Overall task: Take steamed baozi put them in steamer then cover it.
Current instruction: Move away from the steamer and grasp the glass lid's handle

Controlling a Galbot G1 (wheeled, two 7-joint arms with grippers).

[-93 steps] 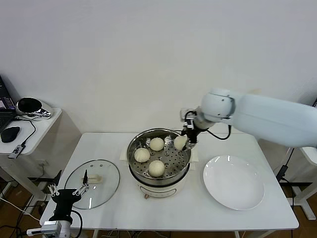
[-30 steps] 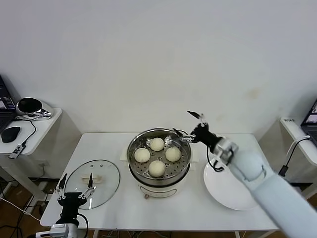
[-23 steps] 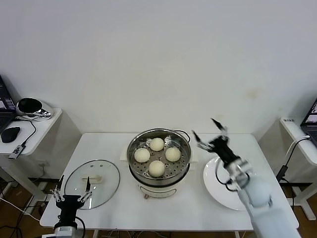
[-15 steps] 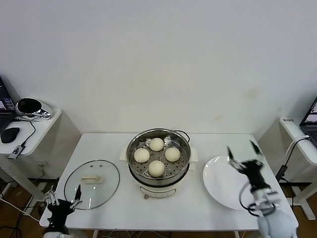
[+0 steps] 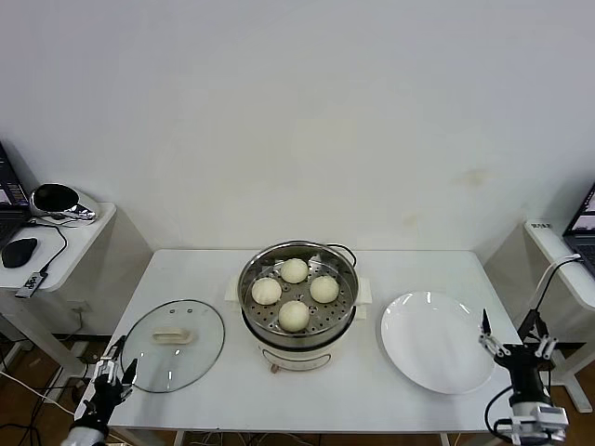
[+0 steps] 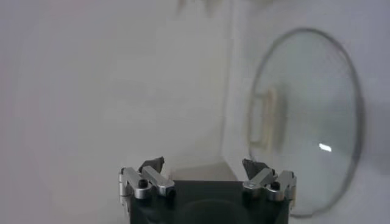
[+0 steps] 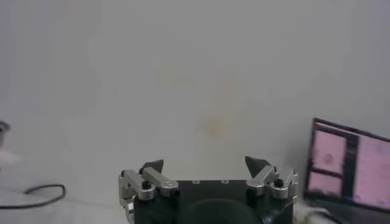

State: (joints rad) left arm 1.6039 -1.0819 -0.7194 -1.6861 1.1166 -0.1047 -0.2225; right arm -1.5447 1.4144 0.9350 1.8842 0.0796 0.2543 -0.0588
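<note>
The glass lid [image 5: 191,362] lies flat and wide on the tabletop, so my left gripper should grab the lid's narrow raised cream handle [image 5: 172,335] next.
Several cream-white steamed baozi [image 5: 295,270] lie in the shiny steel steamer [image 5: 244,288] at the middle of the white table. The cover [image 5: 173,345], a clear glass lid with a cream handle [image 5: 171,336], lies flat on the table to the steamer's left. It also shows in the left wrist view, cover [image 6: 304,115]. My left gripper [image 5: 110,374] sits low at the table's front left corner, open and empty, fingertips [image 6: 155,163] well apart. At the front right corner, past the plate, my right gripper [image 5: 518,336] is open and empty too, right gripper [image 7: 204,163] facing the wall.
A bare white plate [image 5: 437,341] lies right of the steamer. A black cord [image 5: 346,251] runs behind the steamer. A side table [image 5: 84,232] with a mouse and a metal bowl stands at the left. A lit laptop screen [image 7: 350,167] is off to the right.
My right arm let a bun go into the steamer, then drew back over the plate to the front right corner. My left gripper backed off from the cover toward the front left corner.
</note>
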